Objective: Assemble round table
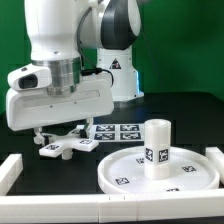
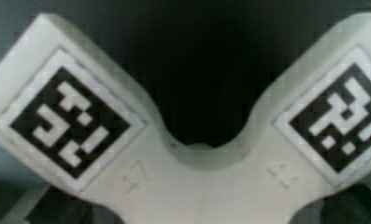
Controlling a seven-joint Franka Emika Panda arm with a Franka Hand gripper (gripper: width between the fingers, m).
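The middle of the foot piece [image 1: 66,146] has my fingers reaching down on either side, so my gripper should close. Closing now would hold the foot piece.
The large round rimmed disc [image 1: 125,172] lies on the table at the exterior view's right. The short thick cylinder leg [image 1: 155,148] stands upright on it. The cross-shaped foot piece [image 1: 66,146] is at the exterior view's left, directly under my gripper [image 1: 63,136], whose fingers come down onto it and are open. In the wrist view the foot piece [image 2: 191,180] fills the picture, two of its arms with tags spreading in a V. My fingertips show on either side of it there.
The marker board [image 1: 118,130] lies behind the disc, near the arm's base. White border bars run along the front [image 1: 100,211], the exterior view's left [image 1: 8,172] and right [image 1: 214,156] of the black table.
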